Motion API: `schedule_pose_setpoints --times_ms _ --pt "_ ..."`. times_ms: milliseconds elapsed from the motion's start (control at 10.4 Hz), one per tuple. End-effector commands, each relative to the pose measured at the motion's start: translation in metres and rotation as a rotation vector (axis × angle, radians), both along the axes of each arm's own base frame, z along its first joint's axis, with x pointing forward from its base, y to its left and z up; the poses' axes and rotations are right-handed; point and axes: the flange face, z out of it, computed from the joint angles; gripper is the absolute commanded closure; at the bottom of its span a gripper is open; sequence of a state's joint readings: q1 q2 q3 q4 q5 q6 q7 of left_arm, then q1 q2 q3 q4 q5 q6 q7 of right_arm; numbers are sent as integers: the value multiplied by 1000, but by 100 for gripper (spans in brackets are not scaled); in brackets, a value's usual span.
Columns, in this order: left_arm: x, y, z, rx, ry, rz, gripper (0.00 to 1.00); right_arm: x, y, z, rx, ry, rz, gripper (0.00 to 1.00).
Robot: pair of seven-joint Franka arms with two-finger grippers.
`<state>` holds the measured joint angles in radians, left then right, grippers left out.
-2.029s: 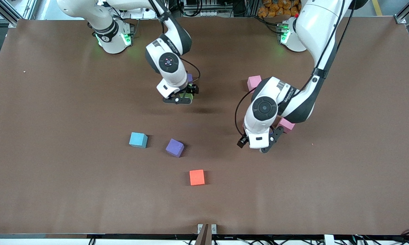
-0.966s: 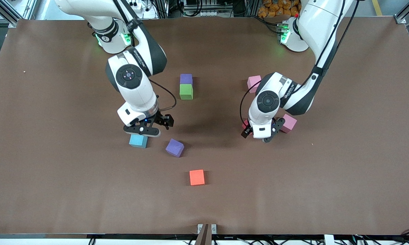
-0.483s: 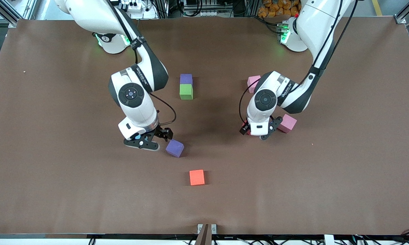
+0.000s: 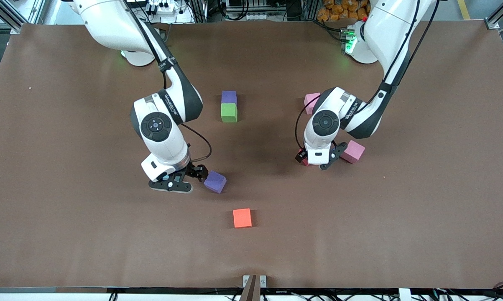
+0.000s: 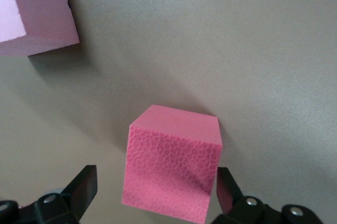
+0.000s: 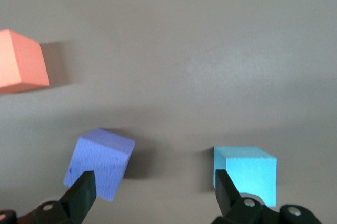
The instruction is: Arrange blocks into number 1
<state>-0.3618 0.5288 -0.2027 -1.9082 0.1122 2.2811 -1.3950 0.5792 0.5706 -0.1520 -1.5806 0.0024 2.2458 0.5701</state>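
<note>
The red block starts the top of the number 1, so my left gripper will grab it by two opposite sides next.
My left gripper (image 4: 315, 162) is low over the table and open. The red block (image 5: 171, 169), deep pink in the left wrist view, sits between its fingers with a gap on each side; only a sliver of that red block (image 4: 302, 160) shows in the front view. A pink block (image 4: 353, 151) lies beside it, and another pink block (image 4: 310, 101) lies nearer the bases. My right gripper (image 4: 183, 180) is open and well above the table, with the purple block (image 6: 100, 163) below one finger and the light blue block (image 6: 247, 174) below the other. That purple block (image 4: 215, 182) sits tilted.
A second purple block (image 4: 228, 97) and the green block (image 4: 228, 113) touch in a line mid-table. The orange block (image 4: 242, 218) lies alone nearer the camera. The brown table (image 4: 402, 217) has open room toward its front edge and both ends.
The right gripper left the green block beside the purple one, then swung over to the light blue and tilted purple blocks. The left gripper drew in and settled around the red block.
</note>
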Motion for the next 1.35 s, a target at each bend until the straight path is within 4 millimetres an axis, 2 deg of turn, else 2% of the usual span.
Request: schedule_pose_setpoints --times_ms 0,290,580,676,773,869,1063,1159,1256 --pt "-1 3 2 -7 -37 -26 0 27 -26 5 23 -43 -23 0" --pt "-1 2 -6 -16 -40 -27 0 44 -67 6 25 -59 -72 0" --pt "-3 3 -17 -9 -23 -34 0 41 -85 8 7 -45 23 0" --pt "-4 2 -20 -8 -18 -37 16 37 -87 6 4 -36 24 0" --pt "-4 2 -22 -7 -17 -35 90 36 -87 5 1 -29 24 0" --pt "-3 1 -21 -9 -17 -34 100 36 -87 5 -2 -28 26 0" --pt "-6 -6 -16 -10 -25 -35 100 36 -86 3 -6 -28 29 0" --pt "-16 -24 -8 -12 -35 -66 100 37 -87 3 -6 -29 29 0" --pt "-33 -52 5 -18 -49 -111 100 36 -88 4 -6 -28 26 0"
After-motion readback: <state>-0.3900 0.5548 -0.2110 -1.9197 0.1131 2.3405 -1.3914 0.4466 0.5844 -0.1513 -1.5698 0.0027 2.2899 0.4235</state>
